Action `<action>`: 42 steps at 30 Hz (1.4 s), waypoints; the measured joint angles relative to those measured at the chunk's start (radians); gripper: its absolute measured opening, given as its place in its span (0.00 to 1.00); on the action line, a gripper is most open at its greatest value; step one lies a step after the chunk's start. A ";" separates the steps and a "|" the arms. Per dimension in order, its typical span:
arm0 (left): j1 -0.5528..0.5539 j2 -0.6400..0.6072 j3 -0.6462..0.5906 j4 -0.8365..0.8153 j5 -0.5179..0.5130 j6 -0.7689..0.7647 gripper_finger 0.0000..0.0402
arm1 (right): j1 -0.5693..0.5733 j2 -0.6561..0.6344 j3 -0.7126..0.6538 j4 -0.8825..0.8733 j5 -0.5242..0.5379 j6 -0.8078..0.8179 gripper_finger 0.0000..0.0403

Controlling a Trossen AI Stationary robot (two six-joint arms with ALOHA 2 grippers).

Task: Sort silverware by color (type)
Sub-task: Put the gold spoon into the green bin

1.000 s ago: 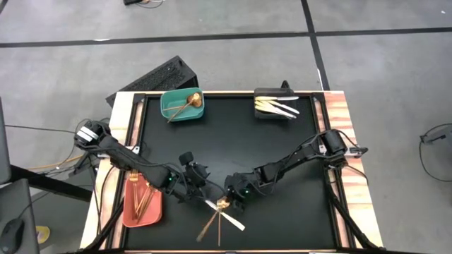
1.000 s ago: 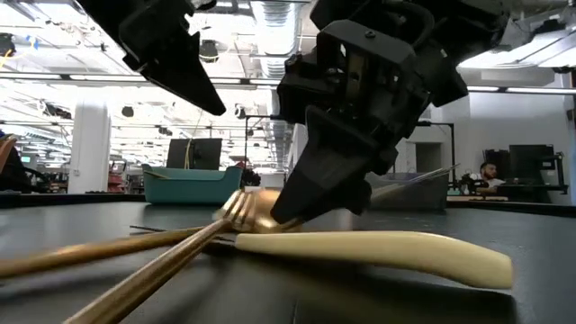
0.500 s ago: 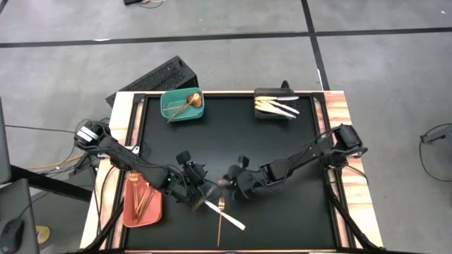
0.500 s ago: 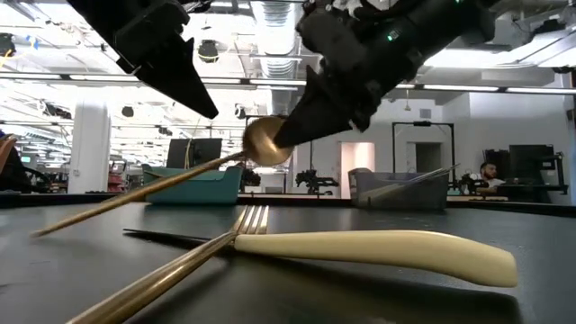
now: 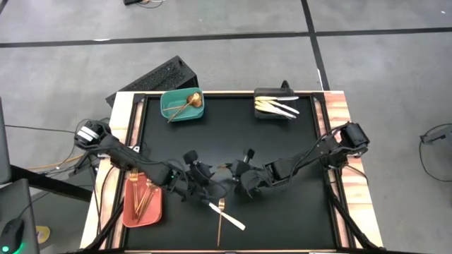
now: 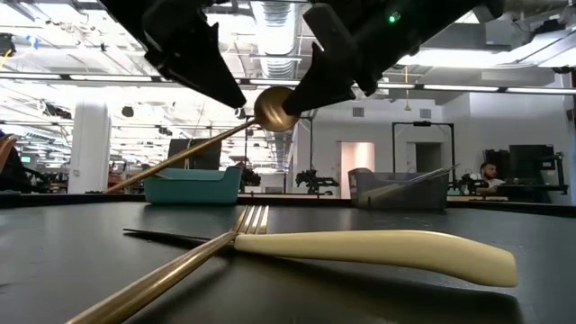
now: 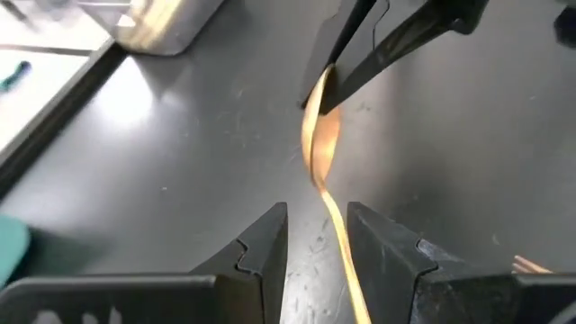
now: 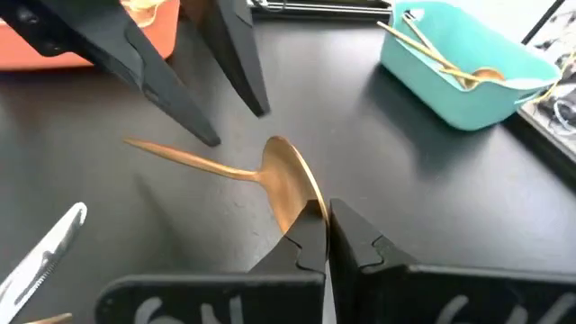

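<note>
The gold spoon needs to go into the teal bin with its kind, so my left gripper should grab the spoon by its handle (image 7: 341, 236) next.
My right gripper (image 8: 326, 209) is shut on a gold spoon (image 8: 288, 184) and holds it in the air above the mat's near middle (image 5: 229, 176). My left gripper (image 7: 317, 216) is open. Its two fingers stand on either side of the spoon's handle (image 7: 337, 238), and I see no touch. A gold fork (image 6: 180, 265) and a white-handled knife (image 6: 378, 247) lie crossed on the mat just nearer than the grippers (image 5: 222, 213). My right gripper pinches the far rim of the spoon's bowl (image 8: 301, 205) between its two fingers. They come from the table's right, slanting down. The spoon is lifted clear, and its handle (image 6: 171, 160) slopes down and away toward my left gripper.
A teal bin (image 5: 182, 106) with gold spoons sits at the far left. A black bin (image 5: 274, 107) with white knives sits at the far right. A salmon bin (image 5: 141, 201) holding forks is at the near left. Wooden rails border the black mat (image 5: 282, 148).
My right gripper rose and moved toward the far edge, lifting the spoon off the crossed fork and knife until it hung clear. The fork and knife stayed on the mat. My left gripper moved right, toward the spoon, and its fingers now straddle the handle.
</note>
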 joint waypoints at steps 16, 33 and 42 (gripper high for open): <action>0.103 0.000 0.000 0.009 0.128 0.071 0.22 | 0.027 0.000 0.000 0.109 0.133 -0.195 0.03; 0.190 -0.006 0.000 -0.018 0.100 0.309 0.01 | 0.025 -0.001 0.000 0.096 0.202 -0.157 0.16; 0.337 -0.110 -0.001 -0.056 0.055 0.449 0.01 | 0.023 -0.002 0.000 -0.070 0.276 0.061 0.30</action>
